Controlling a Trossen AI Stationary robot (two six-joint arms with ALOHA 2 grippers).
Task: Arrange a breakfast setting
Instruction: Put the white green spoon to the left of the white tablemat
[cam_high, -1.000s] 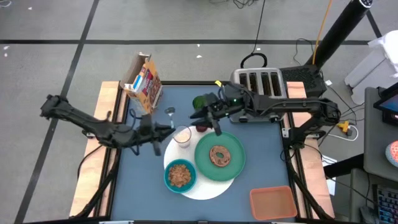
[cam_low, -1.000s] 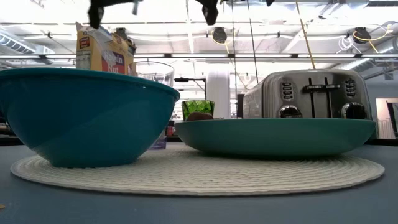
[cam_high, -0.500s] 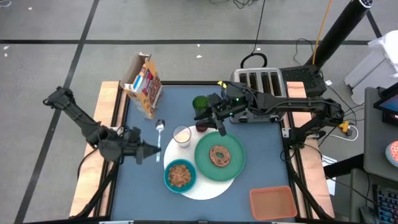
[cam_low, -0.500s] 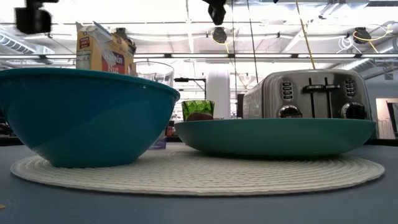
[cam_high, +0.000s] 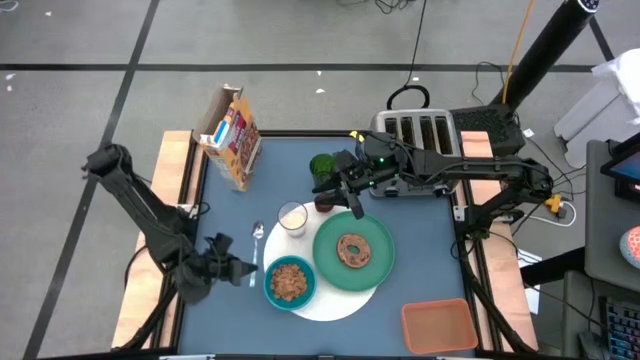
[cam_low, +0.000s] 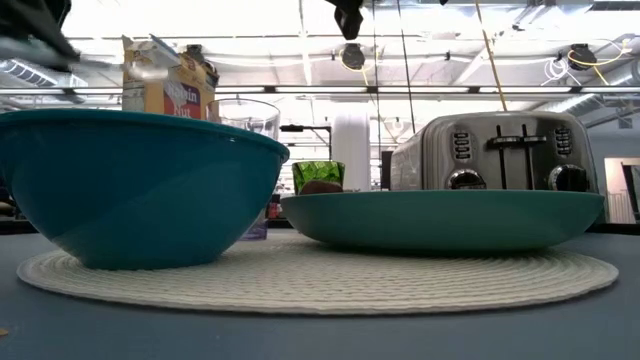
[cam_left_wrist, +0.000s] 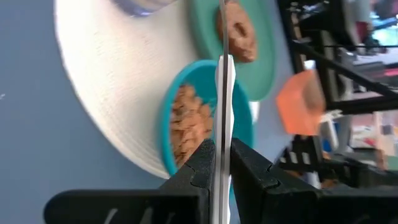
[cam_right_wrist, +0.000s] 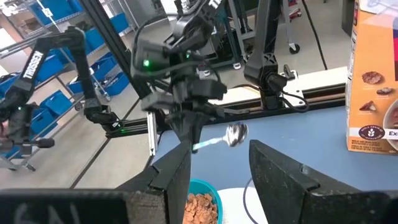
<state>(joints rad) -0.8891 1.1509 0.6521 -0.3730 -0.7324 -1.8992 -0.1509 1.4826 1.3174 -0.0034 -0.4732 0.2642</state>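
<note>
The spoon (cam_high: 256, 240) hangs high above the blue table, so it would drop if I opened my left gripper now. I should lower my left gripper about 13 cm first, then let go of the spoon.
A white round mat (cam_high: 330, 303) bears a green plate (cam_high: 378, 268) with a brown bagel (cam_high: 352, 250), a teal bowl (cam_high: 290, 281) of cereal and a small glass (cam_high: 292, 217). Beyond them stand a green cup (cam_high: 322, 164) and a red fruit (cam_high: 325, 204). My left gripper (cam_high: 247, 270) is left of the bowl, shut on the spoon (cam_high: 256, 240). My right gripper (cam_high: 352, 205) hangs open and empty over the plate's far rim, high above the table (cam_low: 348, 18). My left gripper pinches the spoon's handle (cam_left_wrist: 222, 149) between its two fingers, well back from the spoon's bowl (cam_right_wrist: 235, 132). The fingers come from the table's left, slanting down, and lie across the handle. The spoon is lifted clear of the table, its bowl toward the far edge.
A cereal box (cam_high: 232, 135) stands at the far left and a silver toaster (cam_high: 420, 135) at the far right. An orange-brown tray (cam_high: 438, 325) lies at the near right corner. Bare blue table (cam_high: 225, 215) shows left of the mat.
My left gripper has gone down and toward the table's near left, rolling at the wrist, with the spoon still in its hold. The spoon has come from beside the cereal box to left of the teal bowl, now lying near to far.
</note>
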